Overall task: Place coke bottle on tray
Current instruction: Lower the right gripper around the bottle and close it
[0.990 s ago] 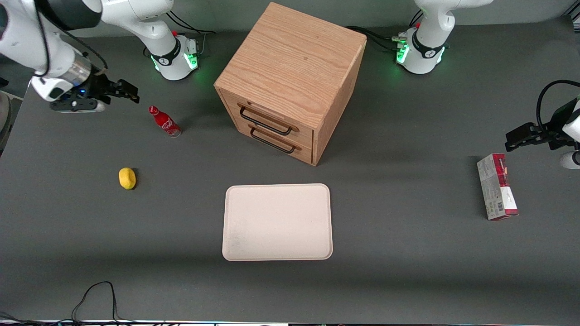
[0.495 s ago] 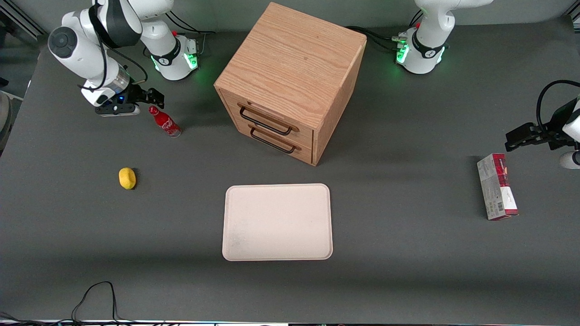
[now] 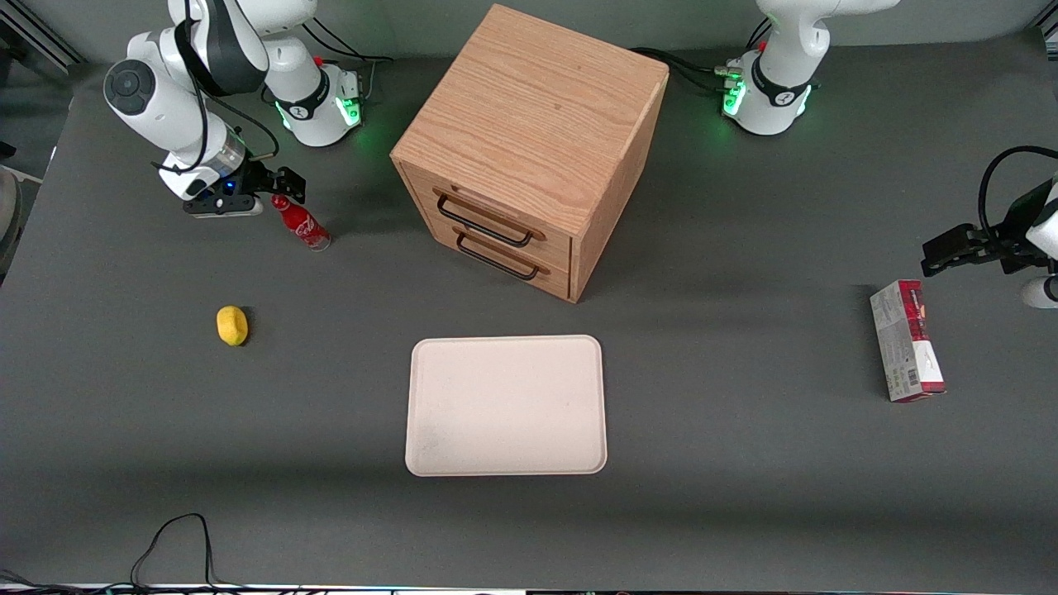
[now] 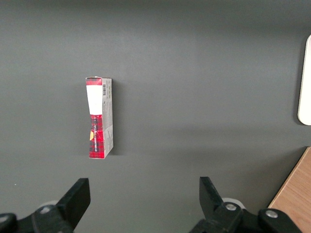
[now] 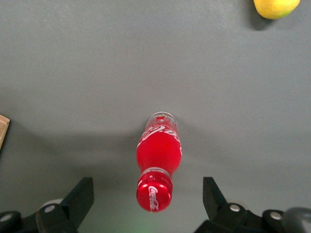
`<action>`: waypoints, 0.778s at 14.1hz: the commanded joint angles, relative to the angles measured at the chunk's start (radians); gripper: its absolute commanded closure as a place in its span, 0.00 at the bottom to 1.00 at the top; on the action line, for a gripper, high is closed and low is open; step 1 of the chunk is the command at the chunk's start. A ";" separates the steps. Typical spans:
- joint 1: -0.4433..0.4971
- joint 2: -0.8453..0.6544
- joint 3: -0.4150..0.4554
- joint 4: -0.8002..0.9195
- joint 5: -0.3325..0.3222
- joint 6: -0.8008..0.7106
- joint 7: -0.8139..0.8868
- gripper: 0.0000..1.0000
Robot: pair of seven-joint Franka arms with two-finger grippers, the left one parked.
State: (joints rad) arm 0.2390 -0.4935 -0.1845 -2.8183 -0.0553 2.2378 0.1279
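My right gripper needs to grab the coke bottle by its red cap [image 3: 280,202]. Then it can put the bottle on the tray [image 3: 506,405].
The coke bottle [image 3: 302,226], red with a red cap and white script, stands upright on the grey table, farther from the front camera than the tray, toward the working arm's end. In the right wrist view I look down on the bottle [image 5: 159,150]. My right gripper [image 3: 277,188] is open and hangs just above the cap. In the right wrist view the cap lies between the two spread fingers of the gripper [image 5: 147,196], touching neither. The cream-beige tray [image 3: 506,405] lies flat, nearer the front camera than the cabinet, with nothing on it.
A wooden two-drawer cabinet [image 3: 529,149] stands beside the bottle, toward the table's middle. A yellow lemon [image 3: 232,325] lies nearer the front camera than the bottle; it also shows in the right wrist view [image 5: 275,7]. A red-and-grey carton [image 3: 907,351] lies toward the parked arm's end.
My right gripper has moved from beside the bottle toward it and lower, and now hangs over its cap. The bottle has not moved.
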 commanded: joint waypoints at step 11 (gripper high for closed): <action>0.002 0.032 0.003 -0.043 -0.014 0.037 0.018 0.89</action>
State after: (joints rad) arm 0.2395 -0.4572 -0.1832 -2.8208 -0.0587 2.2526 0.1279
